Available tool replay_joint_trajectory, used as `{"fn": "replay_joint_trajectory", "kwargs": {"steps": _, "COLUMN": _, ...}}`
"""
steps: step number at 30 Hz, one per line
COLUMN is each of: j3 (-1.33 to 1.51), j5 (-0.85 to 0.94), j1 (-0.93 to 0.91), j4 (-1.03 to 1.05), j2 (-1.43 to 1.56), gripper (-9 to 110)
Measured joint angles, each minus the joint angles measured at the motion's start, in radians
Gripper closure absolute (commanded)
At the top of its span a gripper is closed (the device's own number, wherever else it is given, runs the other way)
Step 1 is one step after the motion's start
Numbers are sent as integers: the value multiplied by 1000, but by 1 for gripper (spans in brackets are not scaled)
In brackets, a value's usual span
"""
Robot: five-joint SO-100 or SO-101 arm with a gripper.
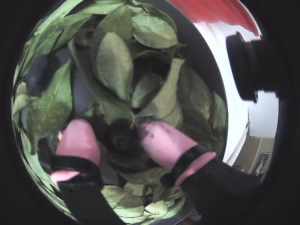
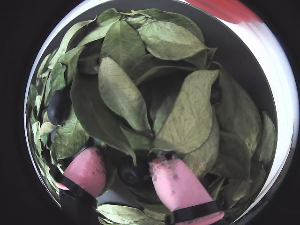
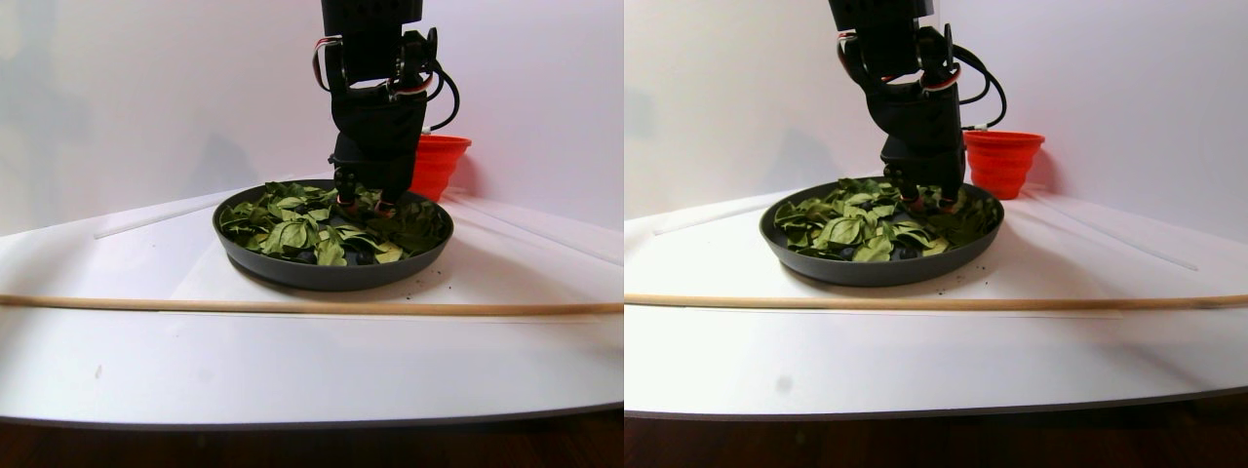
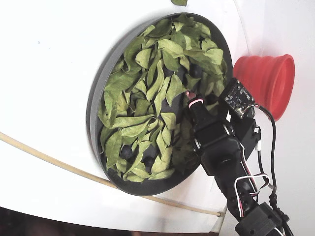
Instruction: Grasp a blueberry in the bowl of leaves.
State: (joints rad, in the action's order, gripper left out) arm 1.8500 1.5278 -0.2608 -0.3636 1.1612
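Observation:
The robot's gripper should next grab the dark blueberry by its round sides, so the blueberry can come out of the bowl of leaves.
The dark-grey bowl (image 4: 96,105) (image 3: 331,271) holds a loose heap of green leaves (image 4: 142,98) (image 2: 122,89) (image 1: 115,61). My gripper (image 1: 119,136) (image 2: 125,163) (image 4: 192,105) is down among the leaves on the side of the bowl nearest the red cup. It stands open. A dark blueberry (image 1: 123,138) (image 2: 132,171) lies between the pink fingertips (image 1: 77,140) on the bowl floor, partly under a leaf tip. A narrow gap shows on the left side of the berry; on the right it sits close to the other finger. Another blueberry (image 2: 58,105) lies at the left of the heap.
A red ribbed cup (image 4: 266,81) (image 3: 439,161) stands just beside the bowl behind the arm. More blueberries (image 4: 126,151) show among the leaves at the far side. A thin wooden rod (image 3: 312,306) lies across the white table in front of the bowl.

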Motion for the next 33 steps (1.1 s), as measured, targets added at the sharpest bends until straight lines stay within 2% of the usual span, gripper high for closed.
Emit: {"fn": "replay_joint_trajectory", "kwargs": {"steps": 33, "j3": 35, "j5": 15, "j1": 0, "j4": 63, "j2": -5, "gripper": 92}}
